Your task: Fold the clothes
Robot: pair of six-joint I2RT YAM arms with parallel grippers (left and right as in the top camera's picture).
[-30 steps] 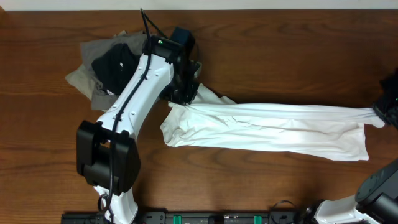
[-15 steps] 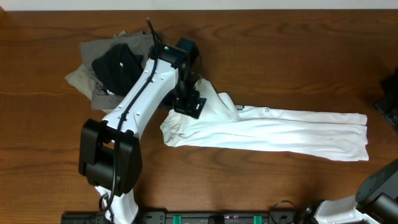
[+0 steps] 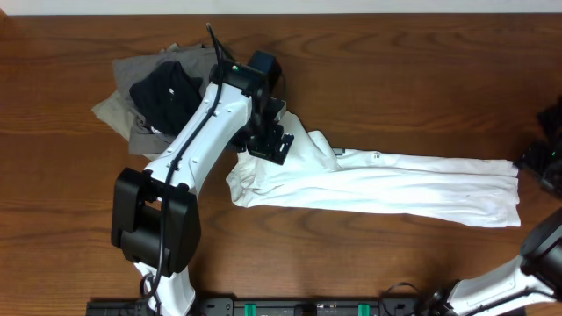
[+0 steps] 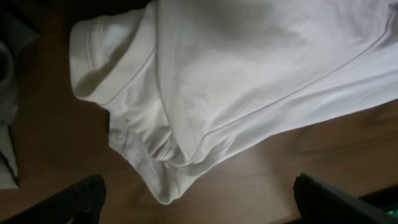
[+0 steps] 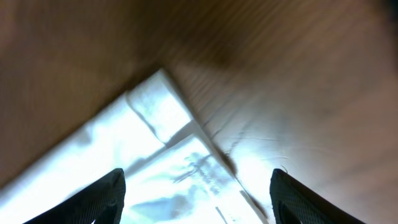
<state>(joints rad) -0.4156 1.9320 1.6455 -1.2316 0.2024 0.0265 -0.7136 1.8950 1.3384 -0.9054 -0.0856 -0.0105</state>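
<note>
My right gripper picks up the white garment next by its flat end, opposite the bunched end. Then it folds that end over the garment's middle.
A long white garment (image 3: 395, 184) lies stretched flat across the table, from mid-left to the right. My left gripper (image 3: 270, 143) hovers over its bunched left end, jaws wide open. In the left wrist view the garment's seamed edge (image 4: 186, 93) lies on the wood beyond the open left gripper (image 4: 199, 205), with nothing between the fingers. My right gripper (image 3: 544, 167) sits at the table's right edge, just past the garment's right end. In the blurred right wrist view a white corner (image 5: 174, 155) shows beyond the open right gripper (image 5: 199, 202).
A heap of grey and black clothes (image 3: 149, 96) lies at the back left, partly under the left arm (image 3: 198, 132). Bare brown wood (image 3: 395, 79) surrounds the garment. The arm bases stand at the front edge.
Both grippers have opened and let go of the white garment. It was pulled taut and has settled flat. The right gripper has lowered toward the table and moved slightly left; the left has lowered slightly.
</note>
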